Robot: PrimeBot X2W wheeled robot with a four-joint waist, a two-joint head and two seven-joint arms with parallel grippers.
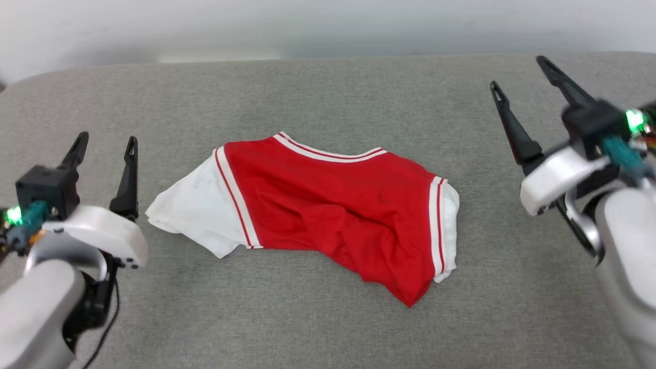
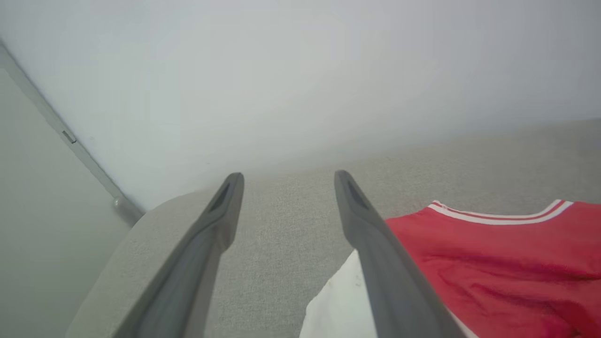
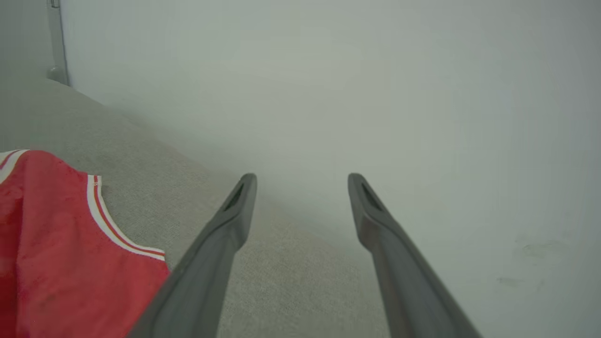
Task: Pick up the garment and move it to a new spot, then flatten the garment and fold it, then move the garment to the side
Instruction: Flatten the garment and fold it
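The white sleeve (image 1: pixel 206 206) lies flat and loose on the padding, so my left gripper needs to grab the garment by the sleeve's outer edge (image 1: pixel 151 214) next.
The garment (image 1: pixel 328 205), a red T-shirt with white sleeves and striped trim, lies folded and a bit rumpled in the middle of the grey padded surface (image 1: pixel 328 92). Its left sleeve spreads out white; its lower edge sags to a red point at the front. My left gripper (image 1: pixel 106 143) stands open to the left of the sleeve, apart from the cloth. My right gripper (image 1: pixel 520 74) is open and raised at the right, clear of the garment. The left wrist view has the garment (image 2: pixel 493 263) beside the right finger (image 2: pixel 375 244). In the right wrist view the garment (image 3: pixel 56 253) lies at the lower left.
A pale wall (image 1: pixel 328 25) runs behind the surface's far edge. Bare grey surface surrounds the garment on every side, widest at its sides. A grey strip (image 2: pixel 70 141) runs down the wall at the left end.
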